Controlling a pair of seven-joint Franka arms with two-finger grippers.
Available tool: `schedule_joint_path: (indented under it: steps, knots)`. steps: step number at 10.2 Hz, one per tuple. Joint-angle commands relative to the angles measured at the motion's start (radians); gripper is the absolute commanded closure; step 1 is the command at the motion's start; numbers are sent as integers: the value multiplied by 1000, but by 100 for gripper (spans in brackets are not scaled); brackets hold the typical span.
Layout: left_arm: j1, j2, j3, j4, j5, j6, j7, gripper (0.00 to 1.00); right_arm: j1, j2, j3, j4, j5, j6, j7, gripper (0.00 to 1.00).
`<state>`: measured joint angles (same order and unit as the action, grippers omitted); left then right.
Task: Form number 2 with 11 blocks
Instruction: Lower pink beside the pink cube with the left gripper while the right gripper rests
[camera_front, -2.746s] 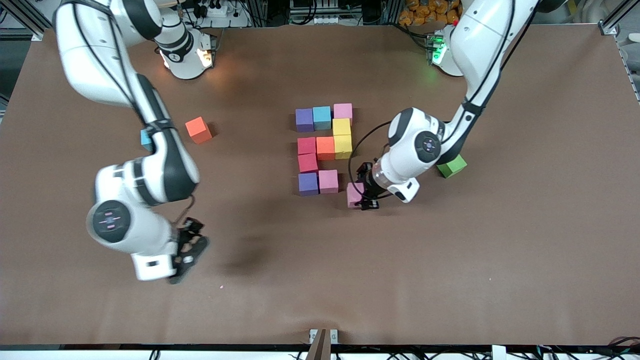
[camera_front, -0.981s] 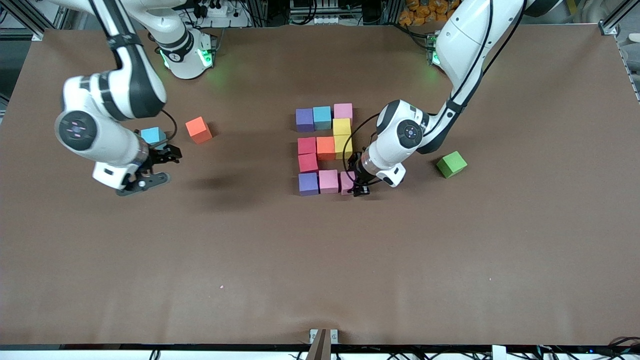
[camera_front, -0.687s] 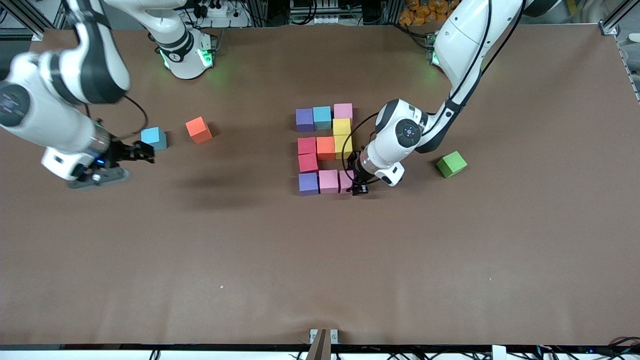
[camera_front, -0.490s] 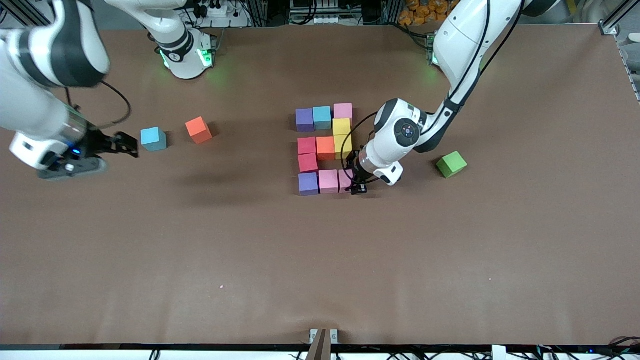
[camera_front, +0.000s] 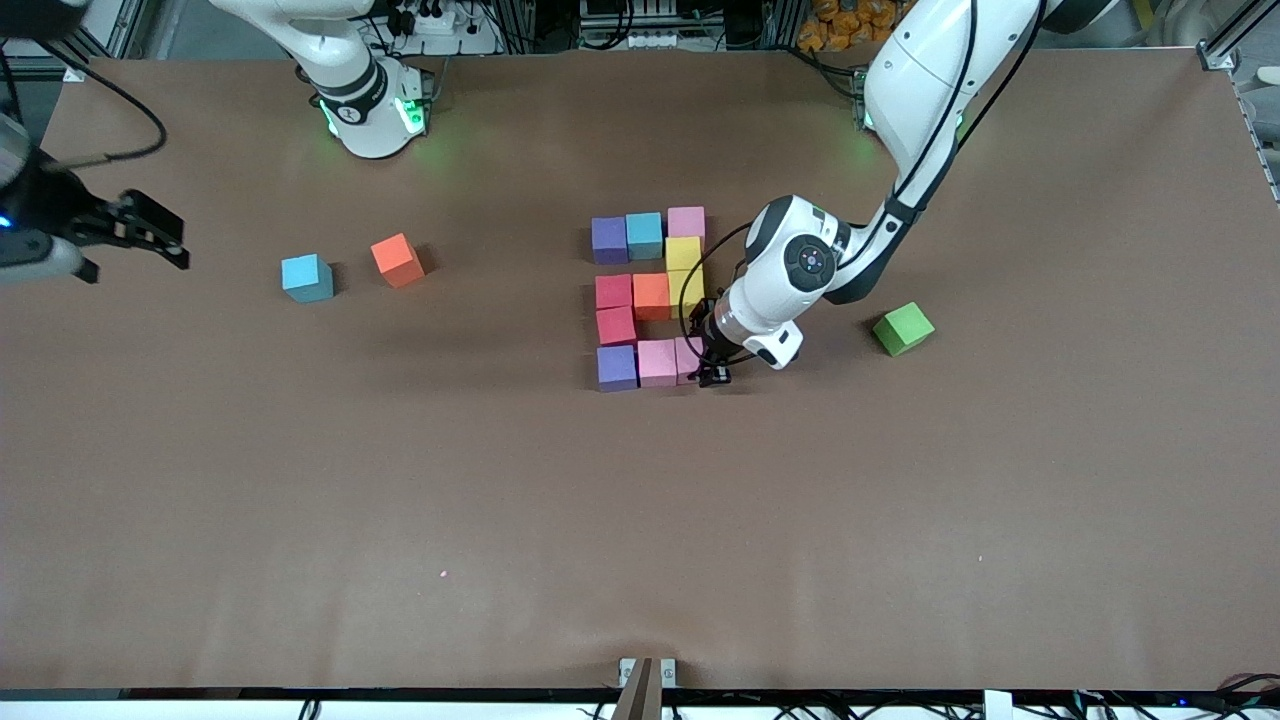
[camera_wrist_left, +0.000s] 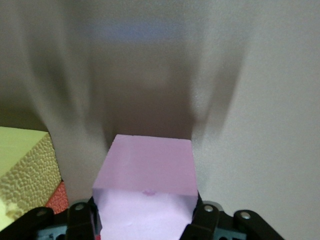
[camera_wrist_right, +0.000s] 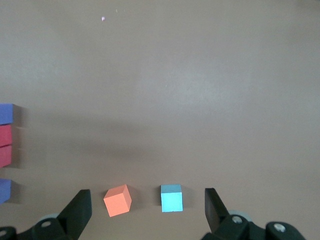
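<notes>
The pink block's lower edge (camera_front: 686, 382) rests on the tabletop in the front view, so the block would stay there. It is now time for my left gripper to open.
In the middle of the table the blocks form the number 2 (camera_front: 651, 296): purple, blue and pink in the row farthest from the front camera, then yellows, orange and reds. The nearest row is purple (camera_front: 617, 367), pink (camera_front: 657, 362), and a second pink block (camera_front: 687, 360) at its end toward the left arm. My left gripper (camera_front: 712, 368) is shut on that end block. In the left wrist view the pink block (camera_wrist_left: 145, 167) sits between my left gripper's (camera_wrist_left: 145, 222) fingers, beside a yellow block (camera_wrist_left: 25, 165). My right gripper (camera_front: 140, 232) hangs open over the right arm's end of the table.
A green cube (camera_front: 903, 329) lies toward the left arm's end. A loose light-blue cube (camera_front: 306, 277) and an orange-red cube (camera_front: 397, 260) lie toward the right arm's end; the right wrist view shows this light-blue cube (camera_wrist_right: 171, 198) and orange-red cube (camera_wrist_right: 118, 200) far below the right gripper (camera_wrist_right: 147, 210).
My right arm has swung up and away from the loose cubes toward its end of the table. My left gripper has nudged the pink block slightly closer against the pink neighbour.
</notes>
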<state>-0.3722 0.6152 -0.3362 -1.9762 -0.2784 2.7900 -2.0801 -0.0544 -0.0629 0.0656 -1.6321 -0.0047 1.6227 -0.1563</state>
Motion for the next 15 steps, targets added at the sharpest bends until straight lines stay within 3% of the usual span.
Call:
schedule_joint_path:
  steps: [1, 2, 7, 10, 12, 13, 15]
  knots:
    - [1, 3, 0, 5, 27, 17, -25, 38, -13, 28, 8, 84, 8, -20, -20, 0]
    - [-1, 5, 0, 8, 27, 17, -24, 0, -15, 37, 10, 99, 12, -20, -85, 0]
    - [-1, -28, -1, 5, 27, 6, -28, 0, -15, 112, 11, 145, 40, -18, -118, 0]
    - [-1, -80, -10, 5, 28, -78, -35, 0, -16, 114, 8, 147, 60, -17, -109, 0]
    - [1, -113, -14, 8, 30, -112, -32, 0, -18, 114, 8, 146, 46, -7, -4, 0]
    - [10, -133, -14, 10, 59, -118, -25, 0, -19, 114, 8, 146, 45, -6, 62, 0]
    - [21, -161, -3, 29, 230, -163, -20, 0, -16, 114, 8, 140, 41, -10, 141, 0]
